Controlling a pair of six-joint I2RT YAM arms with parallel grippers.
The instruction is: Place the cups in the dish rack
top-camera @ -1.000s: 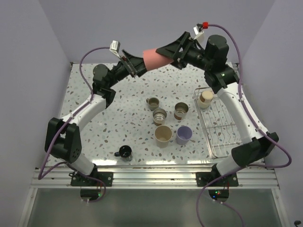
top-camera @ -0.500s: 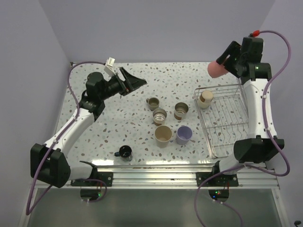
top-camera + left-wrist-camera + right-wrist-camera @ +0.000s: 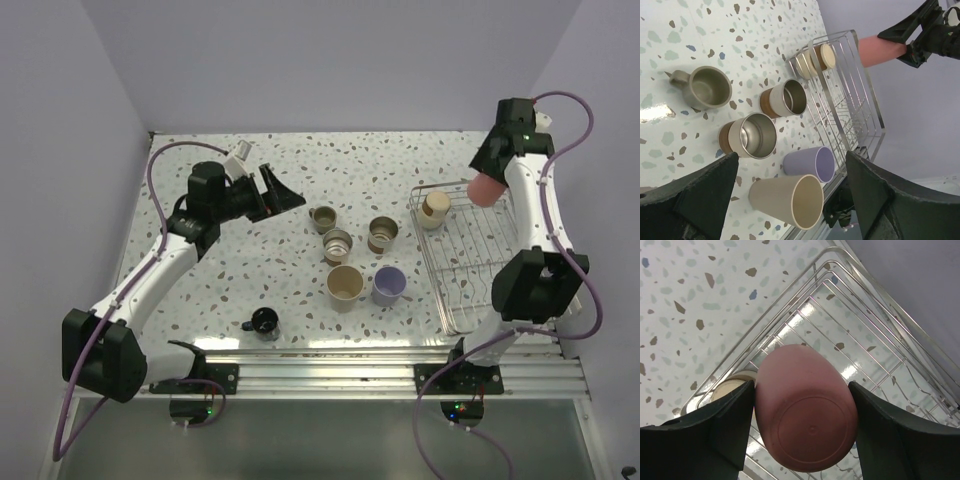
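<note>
My right gripper should lower the red-pink cup [image 3: 487, 190] before letting go of it, because the cup is still high above its free spot beside the cream cup.
My right gripper [image 3: 487, 178] is shut on the red-pink cup [image 3: 487, 190] and holds it above the far end of the wire dish rack [image 3: 470, 290]. In the right wrist view the cup's base [image 3: 807, 427] sits between the fingers, over the rack wires [image 3: 850, 305]. A cream cup [image 3: 434, 208] lies in the rack's far left corner. My left gripper [image 3: 285, 195] is open and empty, above the table left of the cups. On the table stand an olive-grey mug [image 3: 322, 218], two steel cups [image 3: 338, 244] [image 3: 383, 234], a tan cup [image 3: 345, 286], a lavender cup [image 3: 389, 285] and a small dark blue cup [image 3: 264, 322].
The left wrist view shows the olive-grey mug [image 3: 705, 87], two brown-sleeved steel cups [image 3: 787, 97] [image 3: 750, 135], the lavender cup [image 3: 810, 164], the tan cup [image 3: 787, 195] and the rack [image 3: 850, 100]. Purple walls close in the table on three sides.
The left gripper let go of the red-pink cup and drew back left and down. The right gripper carried the cup right and lowered it over the rack.
</note>
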